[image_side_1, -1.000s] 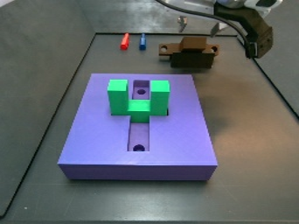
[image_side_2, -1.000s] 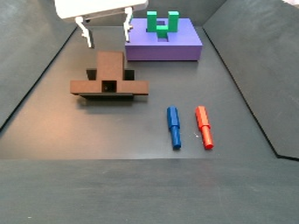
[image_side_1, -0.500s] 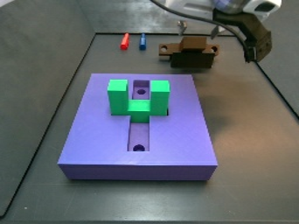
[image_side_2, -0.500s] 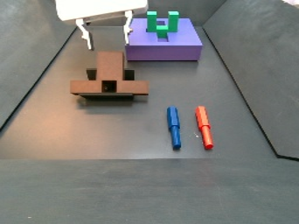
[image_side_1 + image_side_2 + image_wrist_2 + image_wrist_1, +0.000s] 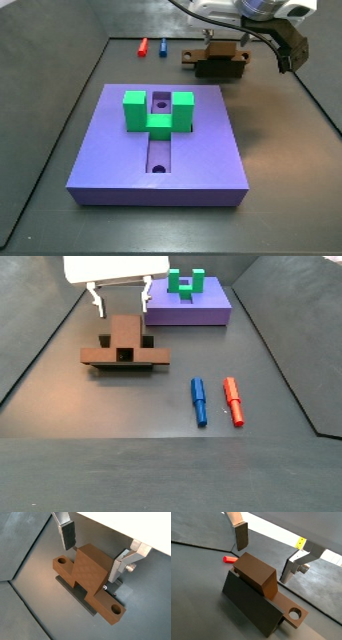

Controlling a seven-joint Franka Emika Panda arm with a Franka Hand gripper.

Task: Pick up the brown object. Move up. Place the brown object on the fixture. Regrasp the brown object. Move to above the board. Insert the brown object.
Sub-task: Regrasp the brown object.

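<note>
My gripper takes hold of the brown object by its upright block (image 5: 256,571) next, to lift it from the fixture for insertion.
The brown object (image 5: 127,342) lies on the fixture (image 5: 127,366), its crossbar resting across the dark bracket and its long arm pointing toward the board (image 5: 189,308). In a wrist view the long arm (image 5: 90,569) stands out, with round holes in the crossbar ends. My gripper (image 5: 120,298) is open and straddles the far end of the long arm, one finger (image 5: 68,534) clear of it and the other finger (image 5: 120,562) close beside it. Nothing is held. Both side views show the gripper (image 5: 225,42) over the brown object (image 5: 218,60). The purple board (image 5: 160,150) carries a green U-shaped block (image 5: 158,110).
A blue pen (image 5: 198,401) and a red pen (image 5: 234,401) lie side by side on the dark floor, beside the fixture. The red pen's tip (image 5: 230,559) shows in a wrist view. Dark walls border the floor on both sides.
The gripper has come down slightly toward the brown object, still open. The brown object, the fixture and the board have not moved.
</note>
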